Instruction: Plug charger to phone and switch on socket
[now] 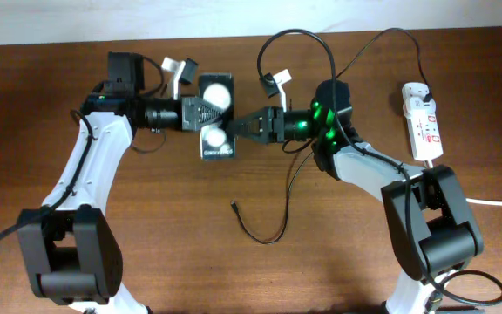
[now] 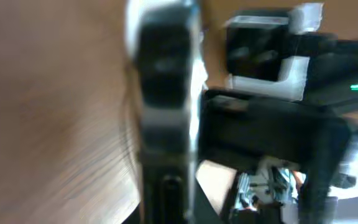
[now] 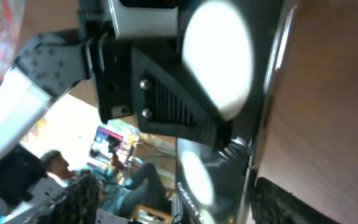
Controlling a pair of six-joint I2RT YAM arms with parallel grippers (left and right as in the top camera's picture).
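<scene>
The right gripper should move away from the phone and pick up the charger cable's plug next. My left gripper already holds the phone, which leaves the right one free for plugging in the charger.
The phone (image 1: 218, 139) is at the table's middle back, screen up with two round white reflections. My left gripper (image 1: 203, 112) reaches in from the left and is shut on it, one finger flat across the screen (image 3: 166, 106). The left wrist view shows the phone edge-on (image 2: 166, 112). My right gripper (image 1: 236, 127) is open, its fingers either side of the phone's right edge (image 3: 185, 208). The charger's connector tip (image 1: 234, 207) lies loose on the table in front of the phone. Its thin cable (image 1: 277, 228) loops back to a black plug (image 1: 428, 91) in the socket (image 1: 424, 131).
The socket's thick white cord (image 1: 495, 202) runs off the right edge. The charger cable arches over the back of the table (image 1: 303, 35) behind my right arm. The wooden table (image 1: 172, 235) carries nothing else in view.
</scene>
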